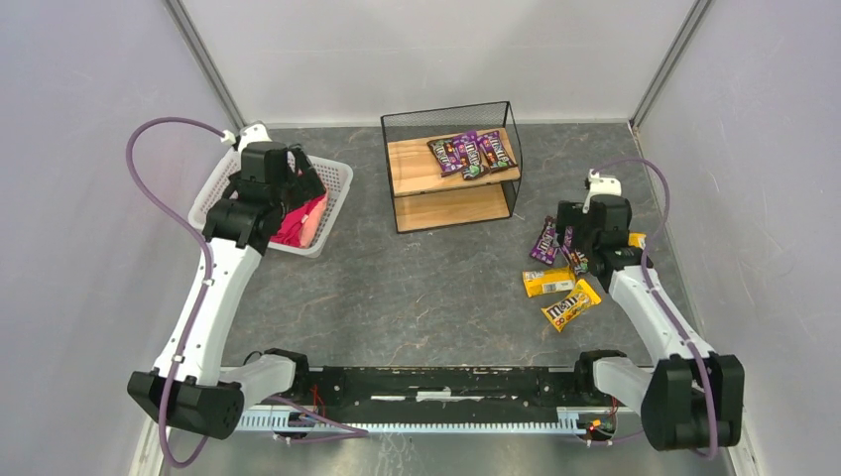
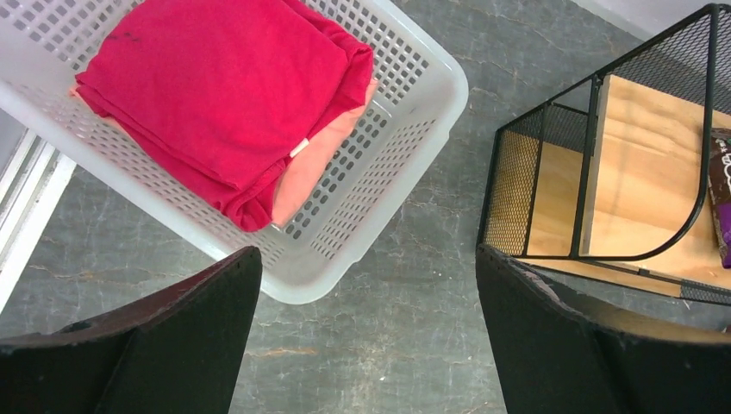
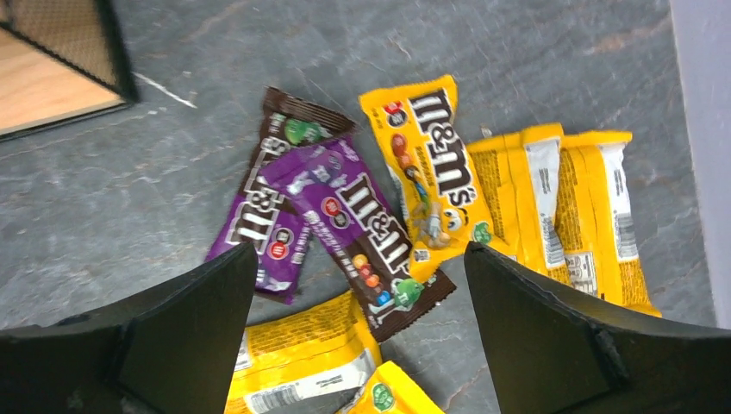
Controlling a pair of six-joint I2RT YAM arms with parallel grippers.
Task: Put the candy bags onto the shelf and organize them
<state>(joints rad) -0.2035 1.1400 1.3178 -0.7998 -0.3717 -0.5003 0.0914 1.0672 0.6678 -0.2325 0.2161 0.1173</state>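
The middle purple candy bag should be organized onto the shelf point(image 1: 417, 167). My right gripper should grab the bag by its brown half point(image 1: 578, 263) next.
The shelf point(image 1: 417, 167) stands at the back centre, with three purple candy bags point(image 1: 471, 152) on its top board. More candy bags lie loose on the table at the right: purple ones point(image 3: 274, 207) point(image 3: 366, 233) and several yellow ones point(image 3: 427, 172) point(image 3: 302, 358). My right gripper point(image 3: 359, 252) hovers open and empty above this pile, also seen in the top view point(image 1: 578, 253). My left gripper point(image 2: 368, 252) is open and empty over the basket's right edge; one purple bag point(image 2: 722, 207) shows at the left wrist view's edge.
A white lattice basket point(image 1: 332, 203) with a pink-red folded cloth point(image 2: 224, 95) sits at the back left, under my left arm point(image 1: 223, 268). Grey walls close in both sides and the back. The shelf's lower board point(image 1: 451, 208) is bare.
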